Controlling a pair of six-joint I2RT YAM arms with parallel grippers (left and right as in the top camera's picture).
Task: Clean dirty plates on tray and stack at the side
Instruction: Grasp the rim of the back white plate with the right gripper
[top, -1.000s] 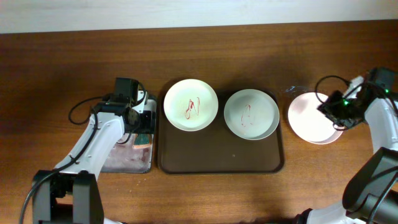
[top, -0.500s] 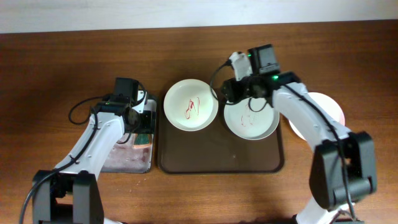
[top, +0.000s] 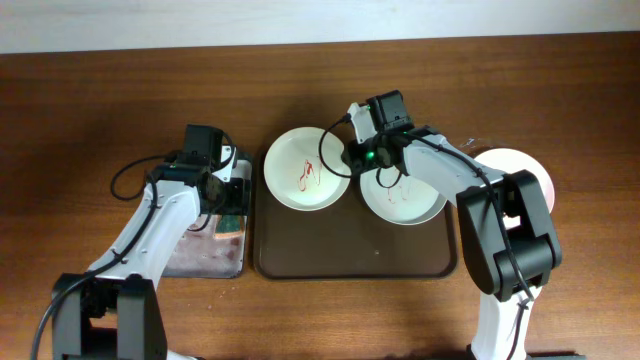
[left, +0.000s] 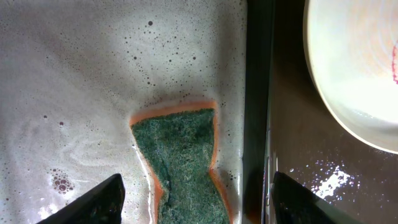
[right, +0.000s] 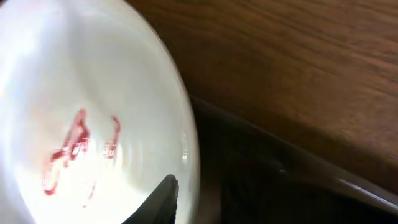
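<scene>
My left gripper picks up the green sponge across its narrow middle next, so its wide end stays free to clean dirty plates.
Two white plates with red smears lie on the brown tray: the left plate and the right plate. My right gripper is at the left plate's right rim. In the right wrist view one finger lies just inside the rim of that plate; the other finger is lost in the dark tray, and the jaws are closing on the rim. My left gripper is open, its fingers either side of the green sponge in the soapy tray. A clean plate sits at the right side.
The soapy tray stands left of the brown tray. My right arm reaches across the right plate. The left plate's edge shows in the left wrist view. Bare wooden table lies around both trays.
My right arm has swung from the clean plate at the right side across the tray to the left plate's right rim. The left arm has not moved.
</scene>
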